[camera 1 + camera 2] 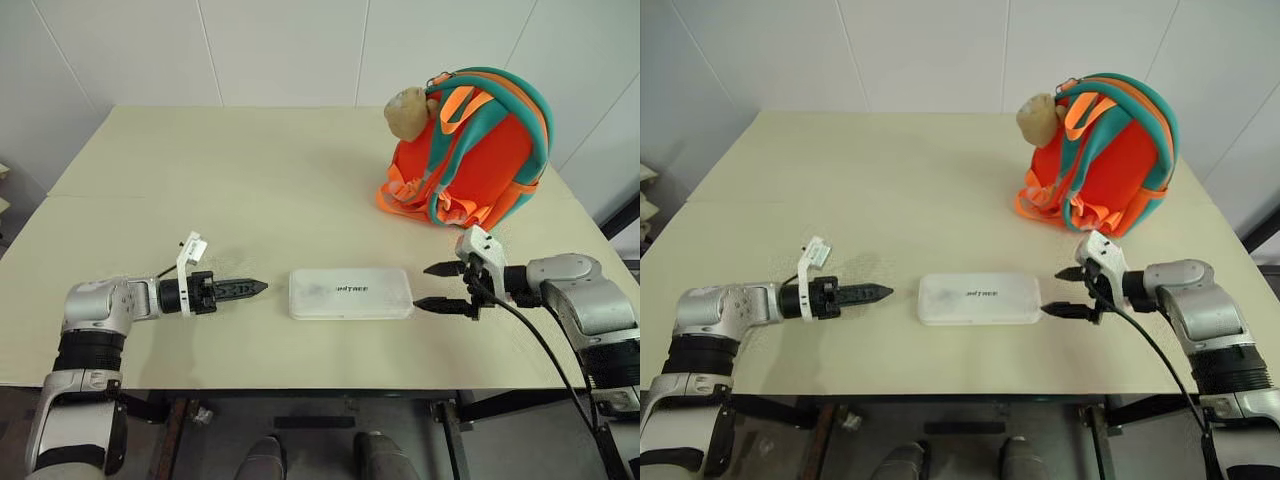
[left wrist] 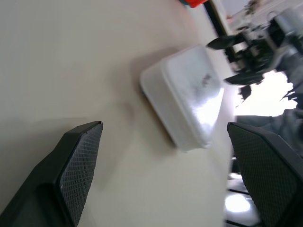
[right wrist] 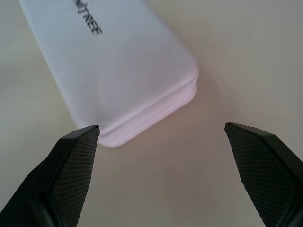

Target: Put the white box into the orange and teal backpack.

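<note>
My right gripper's open fingers are crowding one end of the white box (image 1: pixel 350 293), so my left gripper will next grab the box by its free short end (image 1: pixel 297 294).
The white box (image 1: pixel 350 293) lies flat on the table near the front edge, dark lettering up. My left gripper (image 1: pixel 250 289) hovers just left of it, pointing at its left end, fingers open with nothing between them. In the left wrist view the box (image 2: pixel 189 101) lies ahead of the spread fingers (image 2: pixel 80 161). My right gripper (image 1: pixel 428 287) sits at the box's right end, open, one finger on each side of that end and not touching it; the box corner (image 3: pixel 123 66) shows close up. The orange and teal backpack (image 1: pixel 485 150) stands upright at the back right with a tan plush toy (image 1: pixel 407 112) on it.
The beige table (image 1: pixel 200 180) stretches wide to the left and back, ending at a white wall. A black cable (image 1: pixel 540 350) runs down from my right wrist over the front edge.
</note>
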Tool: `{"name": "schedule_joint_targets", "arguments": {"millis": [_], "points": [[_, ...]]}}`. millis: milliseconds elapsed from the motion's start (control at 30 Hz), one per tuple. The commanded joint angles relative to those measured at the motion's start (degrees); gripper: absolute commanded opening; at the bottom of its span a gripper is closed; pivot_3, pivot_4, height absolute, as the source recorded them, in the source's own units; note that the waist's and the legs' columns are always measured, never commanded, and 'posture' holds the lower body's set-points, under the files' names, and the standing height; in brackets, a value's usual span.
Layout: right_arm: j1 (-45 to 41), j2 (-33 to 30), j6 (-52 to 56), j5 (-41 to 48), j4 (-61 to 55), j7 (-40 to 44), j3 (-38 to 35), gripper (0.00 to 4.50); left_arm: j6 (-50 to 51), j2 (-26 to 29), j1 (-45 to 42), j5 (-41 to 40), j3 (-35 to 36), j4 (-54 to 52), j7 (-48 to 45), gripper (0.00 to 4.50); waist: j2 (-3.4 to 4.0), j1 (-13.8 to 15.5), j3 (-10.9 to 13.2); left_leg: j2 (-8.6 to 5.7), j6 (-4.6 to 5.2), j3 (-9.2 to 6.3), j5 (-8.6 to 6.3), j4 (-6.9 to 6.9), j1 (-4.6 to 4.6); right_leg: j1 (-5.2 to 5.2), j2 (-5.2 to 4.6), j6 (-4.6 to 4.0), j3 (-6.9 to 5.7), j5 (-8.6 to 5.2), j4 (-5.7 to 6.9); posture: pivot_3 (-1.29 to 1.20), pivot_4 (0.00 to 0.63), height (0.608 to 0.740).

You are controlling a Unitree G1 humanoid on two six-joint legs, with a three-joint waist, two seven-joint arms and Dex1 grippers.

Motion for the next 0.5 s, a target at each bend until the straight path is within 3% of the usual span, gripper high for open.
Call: {"name": "schedule_joint_targets", "arguments": {"millis": [33, 500], "points": [[0.0, -0.8, 2.8, -0.4, -2.3, -0.5, 0.8, 4.48, 6.1, -1.9, -0.4, -2.3, -0.6, -2.1, 2.3, 4.5, 0.0, 0.0, 0.0, 0.0, -0.01, 0.01, -0.01, 0.0, 0.0, -0.02, 0.0, 0.0, 0.01, 0.0, 0.01, 0.0, 0.15, 0.74], [-0.4, 3.1, 7.0, 3.0, -6.4, 0.2, 2.6, 4.48, 11.4, -7.9, -3.0, -2.4, -2.6, 1.5, 6.9, 4.5, 0.01, 0.3, 0.0, -0.06, -0.04, 0.02, 0.01, 0.06, 0.06, 0.09, -0.06, 0.03, 0.01, 0.02, -0.04, 0.0, 0.15, 0.74]]}}
